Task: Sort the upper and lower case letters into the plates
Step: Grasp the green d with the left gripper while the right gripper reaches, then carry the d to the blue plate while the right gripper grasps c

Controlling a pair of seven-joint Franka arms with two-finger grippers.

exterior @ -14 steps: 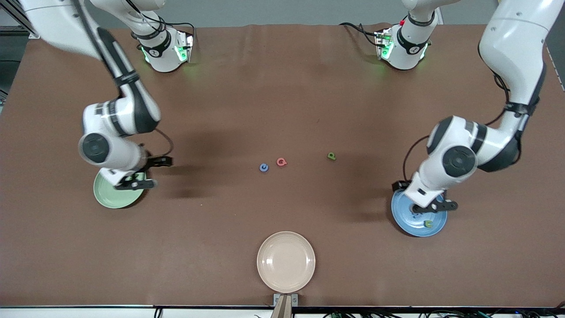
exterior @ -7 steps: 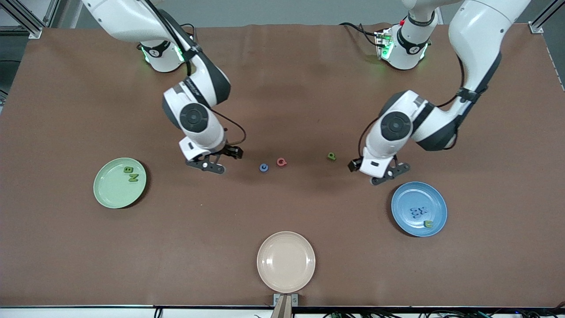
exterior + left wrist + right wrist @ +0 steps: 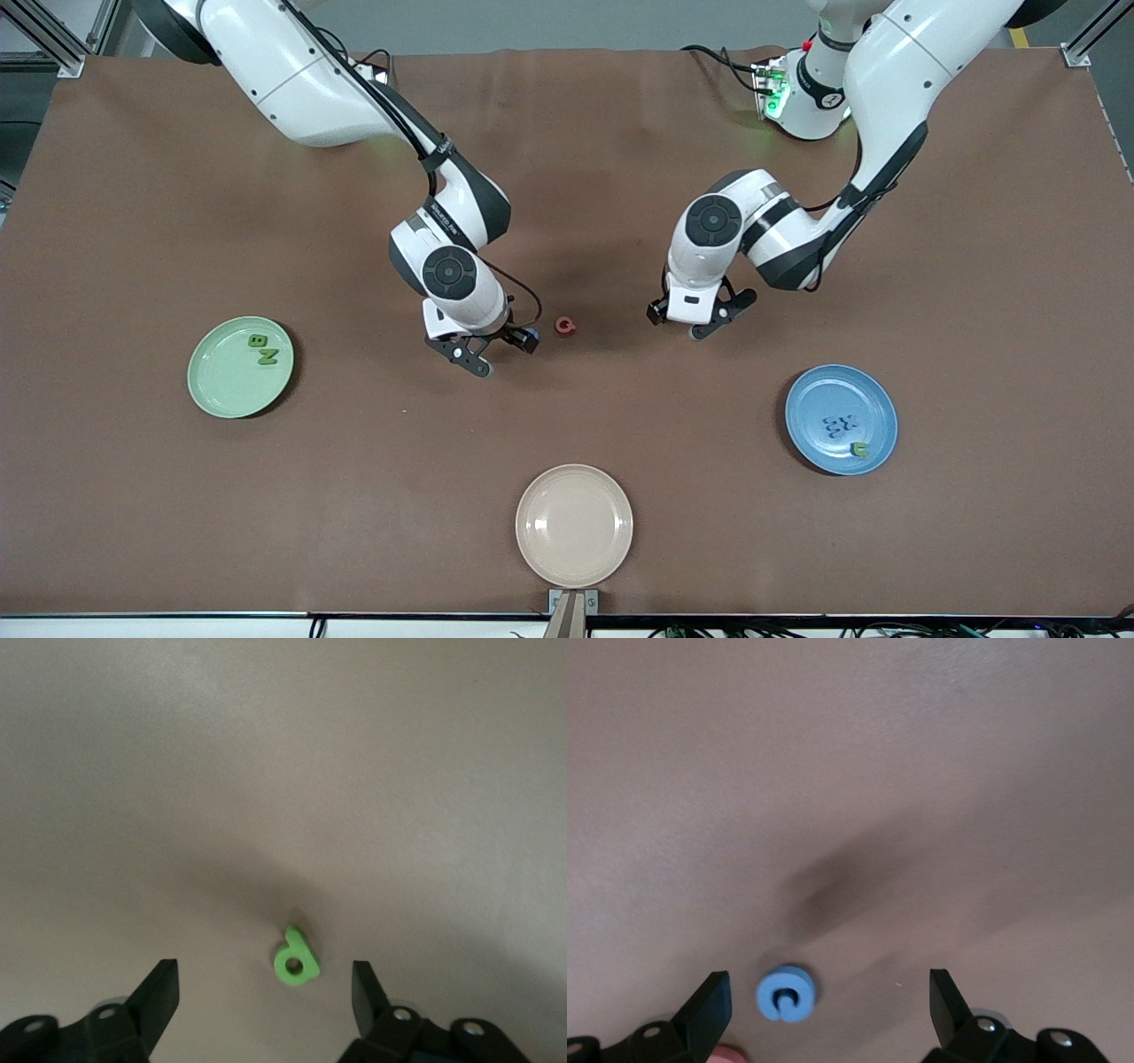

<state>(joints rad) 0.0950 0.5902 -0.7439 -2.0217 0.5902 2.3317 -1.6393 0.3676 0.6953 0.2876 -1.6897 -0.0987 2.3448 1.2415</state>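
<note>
The blue letter needs to go onto the pale green plate, so the robot's right gripper should next grab the letter by its rounded ring [image 3: 768, 994].
Three small letters lie mid-table. In the front view only the red one [image 3: 564, 326] shows. My right gripper [image 3: 496, 347] hangs low over the blue letter [image 3: 786, 993], which lies on the table between its open fingers [image 3: 713, 997]. My left gripper [image 3: 689, 321] is low over the green letter [image 3: 297, 958], also open, the letter lying between its fingers [image 3: 361, 983]. The pale green plate [image 3: 221, 390], toward the right arm's end, holds two green letters [image 3: 262, 349]. The blue plate [image 3: 819, 443], toward the left arm's end, holds blue letters [image 3: 837, 426] and a yellow-green one [image 3: 858, 449].
A beige plate [image 3: 574, 554] sits at the table edge nearest the front camera, with nothing in it. The red letter lies between the two grippers, close beside the right one. Brown table surface stretches around the plates.
Both arms have swung from above their plates to the table's middle. The right gripper now covers the blue letter and the left gripper covers the green letter in the front view.
</note>
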